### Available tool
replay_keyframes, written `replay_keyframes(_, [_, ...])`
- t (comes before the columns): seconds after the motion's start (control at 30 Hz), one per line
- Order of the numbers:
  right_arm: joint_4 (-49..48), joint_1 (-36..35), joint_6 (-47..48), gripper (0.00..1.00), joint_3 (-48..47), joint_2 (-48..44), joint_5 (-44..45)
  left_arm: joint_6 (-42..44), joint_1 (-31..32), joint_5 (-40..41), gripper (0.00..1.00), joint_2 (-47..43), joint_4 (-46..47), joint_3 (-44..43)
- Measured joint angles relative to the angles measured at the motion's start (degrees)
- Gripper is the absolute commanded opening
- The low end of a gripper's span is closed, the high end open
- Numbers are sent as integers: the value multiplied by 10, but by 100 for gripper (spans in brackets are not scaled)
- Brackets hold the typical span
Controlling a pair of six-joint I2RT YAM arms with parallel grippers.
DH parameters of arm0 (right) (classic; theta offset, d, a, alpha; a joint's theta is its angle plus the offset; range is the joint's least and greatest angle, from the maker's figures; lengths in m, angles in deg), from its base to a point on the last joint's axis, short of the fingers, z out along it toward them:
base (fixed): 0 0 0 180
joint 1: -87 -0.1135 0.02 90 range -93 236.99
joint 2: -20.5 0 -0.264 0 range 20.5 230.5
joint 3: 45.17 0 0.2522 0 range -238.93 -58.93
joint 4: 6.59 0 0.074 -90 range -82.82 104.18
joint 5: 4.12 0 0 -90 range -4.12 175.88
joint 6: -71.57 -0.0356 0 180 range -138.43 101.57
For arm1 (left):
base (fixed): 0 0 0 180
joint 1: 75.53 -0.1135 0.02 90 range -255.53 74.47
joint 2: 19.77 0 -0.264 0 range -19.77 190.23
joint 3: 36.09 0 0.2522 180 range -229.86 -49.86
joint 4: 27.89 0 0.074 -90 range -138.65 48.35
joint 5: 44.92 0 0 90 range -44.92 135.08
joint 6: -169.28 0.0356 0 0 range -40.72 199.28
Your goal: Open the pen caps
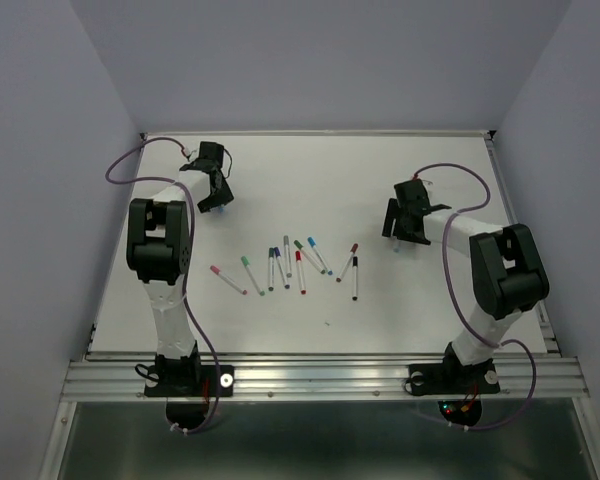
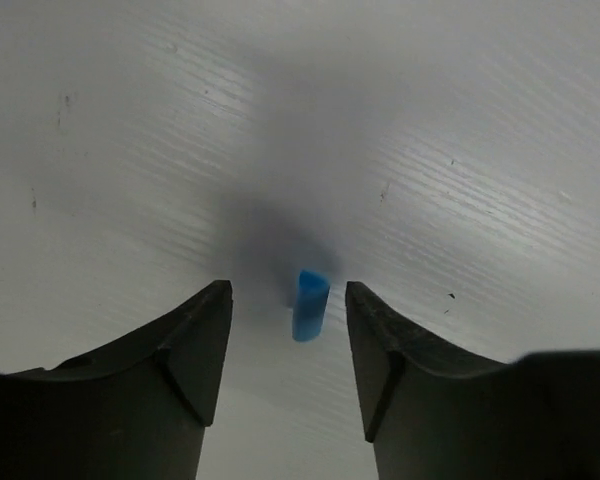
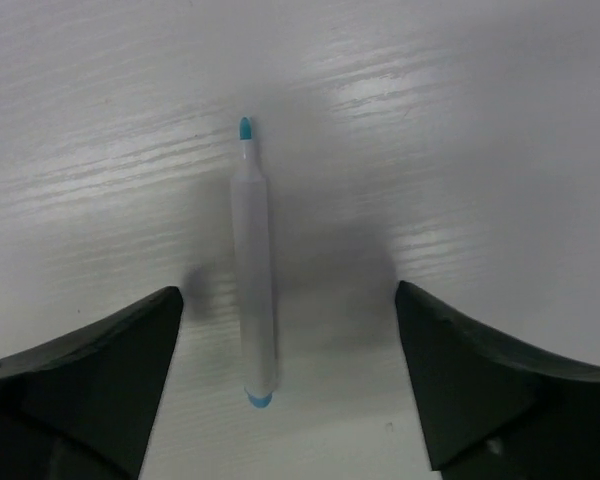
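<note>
I will grab the black-capped pen by its white body (image 1: pixel 355 282) with my right gripper next, so the pen's cap stays free for my left gripper to open.
A light blue pen cap (image 2: pixel 310 305) is on the white table between the fingers of my left gripper (image 2: pixel 288 292), which is open and touches it on neither side. My right gripper (image 3: pixel 290 293) is open wide over a white pen (image 3: pixel 252 260). That pen lies loose on the table, its bare light blue tip (image 3: pixel 245 128) pointing away from me. From above, my left gripper (image 1: pixel 215 196) is at the back left and my right gripper (image 1: pixel 395 234) at mid right. Several capped pens (image 1: pixel 300 270) lie in a loose row between the two grippers.
The row of pens runs from a pink-capped one (image 1: pixel 228 279) on the left to a black-capped one (image 1: pixel 355 278) on the right. A small dark speck (image 1: pixel 326 323) lies nearer the front. The table's metal front rail (image 1: pixel 320 378) carries both arm bases.
</note>
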Motion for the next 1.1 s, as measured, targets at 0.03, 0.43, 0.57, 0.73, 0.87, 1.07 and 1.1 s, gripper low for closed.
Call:
replay_keyframes(0.03, [7, 0, 5, 100, 0, -7, -3, 1, 0, -1, 72, 0, 0, 0])
replay_keyframes(0.43, [60, -37, 36, 100, 1, -193, -42, 7, 0, -24, 99, -64, 12, 29])
replay_keyframes(0.57, [73, -99, 20, 100, 27, -225, -54, 3, 0, -40, 99, -188, 35, 101])
replay_keyframes(0.73, [102, -181, -10, 100, 61, -220, -58, -12, 0, -66, 99, -353, 88, 204])
replay_keyframes(0.87, [107, -234, -30, 100, 62, -184, -54, -26, 0, -80, 99, -420, 111, 278])
replay_keyframes(1.07, [118, -269, -58, 91, 61, -118, -38, -37, 0, -91, 99, -447, 107, 316])
replay_keyframes(1.1, [119, -272, -63, 90, 61, -109, -36, -37, 0, -91, 99, -450, 109, 316])
